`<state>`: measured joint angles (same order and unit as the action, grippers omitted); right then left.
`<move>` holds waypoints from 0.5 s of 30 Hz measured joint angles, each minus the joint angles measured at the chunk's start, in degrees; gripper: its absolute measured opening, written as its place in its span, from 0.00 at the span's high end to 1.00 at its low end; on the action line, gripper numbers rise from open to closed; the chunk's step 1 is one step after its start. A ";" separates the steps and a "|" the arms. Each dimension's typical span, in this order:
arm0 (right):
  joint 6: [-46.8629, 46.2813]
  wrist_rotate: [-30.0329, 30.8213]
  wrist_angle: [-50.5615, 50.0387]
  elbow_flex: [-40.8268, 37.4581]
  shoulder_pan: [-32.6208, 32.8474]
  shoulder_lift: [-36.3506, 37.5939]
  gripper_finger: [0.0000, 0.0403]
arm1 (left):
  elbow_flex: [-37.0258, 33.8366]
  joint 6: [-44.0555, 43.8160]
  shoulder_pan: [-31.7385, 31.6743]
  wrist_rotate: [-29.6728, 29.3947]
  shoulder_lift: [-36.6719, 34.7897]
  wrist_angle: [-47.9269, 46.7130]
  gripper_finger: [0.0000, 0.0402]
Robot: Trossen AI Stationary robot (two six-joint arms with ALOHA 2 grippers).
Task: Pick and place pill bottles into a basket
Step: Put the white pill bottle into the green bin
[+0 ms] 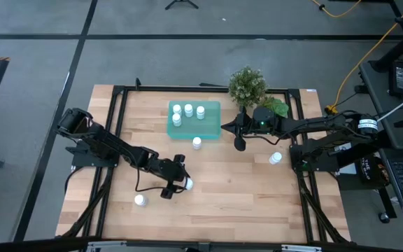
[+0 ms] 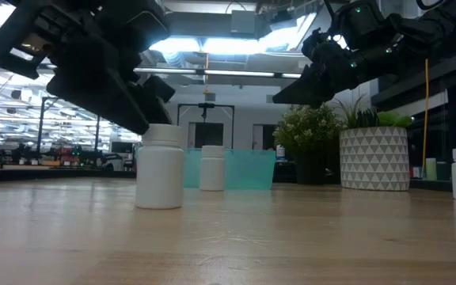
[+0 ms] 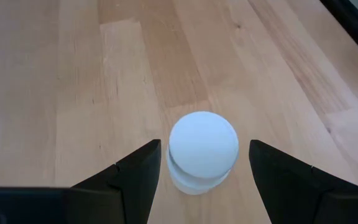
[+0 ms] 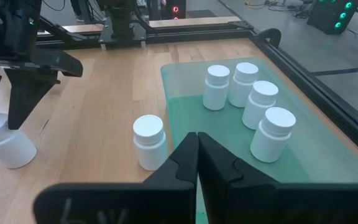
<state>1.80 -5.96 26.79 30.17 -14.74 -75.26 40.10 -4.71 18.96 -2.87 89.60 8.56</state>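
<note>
The white pill bottle needs to go in the teal basket (image 1: 212, 127). My left gripper should grab the bottle by its capped top (image 1: 189, 183) next.
A white pill bottle (image 3: 202, 152) stands upright on its base on the wooden table. My left gripper (image 3: 204, 144) is open, one finger on each side of this bottle, with a gap showing on both sides. The teal basket (image 1: 212, 127) sits at the far middle of the table and holds several bottles (image 4: 253, 99). My right gripper (image 4: 197, 155) is shut and hovers above the basket's right near corner, next to a loose bottle (image 4: 149, 142) standing in front of the basket.
Two more bottles stand loose, one near the left front (image 1: 140, 200) and one at the right (image 1: 276, 158). A potted plant (image 1: 247, 85) stands behind the right gripper at the far edge. Black frame rails (image 1: 117, 126) run along the table's sides.
</note>
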 joint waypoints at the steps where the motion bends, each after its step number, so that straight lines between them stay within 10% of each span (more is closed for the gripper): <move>1: 0.00 0.00 0.00 0.00 -0.01 0.00 0.97 | 0.00 0.35 0.00 0.00 0.00 0.09 0.41; 15: -0.02 0.00 0.00 0.00 -0.02 0.00 0.97 | -0.04 1.43 0.00 0.80 1.44 0.30 0.41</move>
<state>1.78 -5.96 26.79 30.17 -14.76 -75.26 40.06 -3.28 18.96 -2.08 91.05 8.86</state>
